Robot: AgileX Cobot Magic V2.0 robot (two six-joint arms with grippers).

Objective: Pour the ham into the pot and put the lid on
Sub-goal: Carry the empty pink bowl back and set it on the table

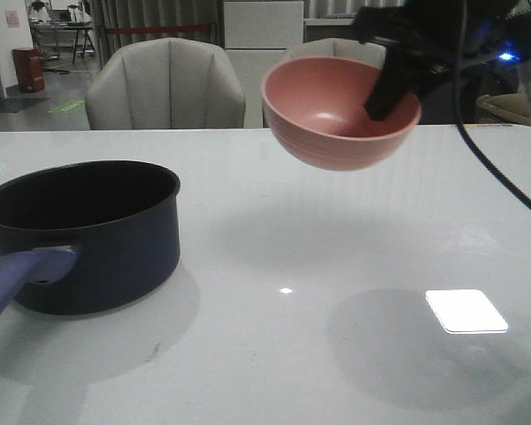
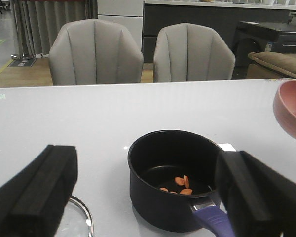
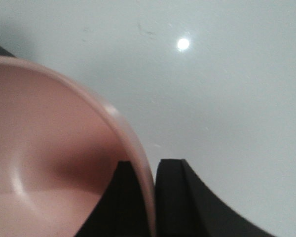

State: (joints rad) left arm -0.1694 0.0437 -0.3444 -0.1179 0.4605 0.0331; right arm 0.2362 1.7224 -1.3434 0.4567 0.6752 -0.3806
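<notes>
My right gripper needs to keep holding the pink bowl for now, because the bowl is still hanging above the white table. I should lower the bowl about 10 cm first, then let go of it.
The dark navy pot stands at the table's left, its blue-purple handle pointing toward the front. Small orange ham pieces lie on the bottom of the pot. Above the table's right middle, my right gripper holds an empty pink bowl in the air. In the right wrist view this gripper is shut on the bowl's rim. My left gripper is open, wide apart, nearer than the pot. Only part of the lid's metal rim shows beside the pot; its knob is hidden.
Two grey chairs stand beyond the white table's far edge. Black cables hang from the right arm at the right side. A bright light patch reflects on the table at front right.
</notes>
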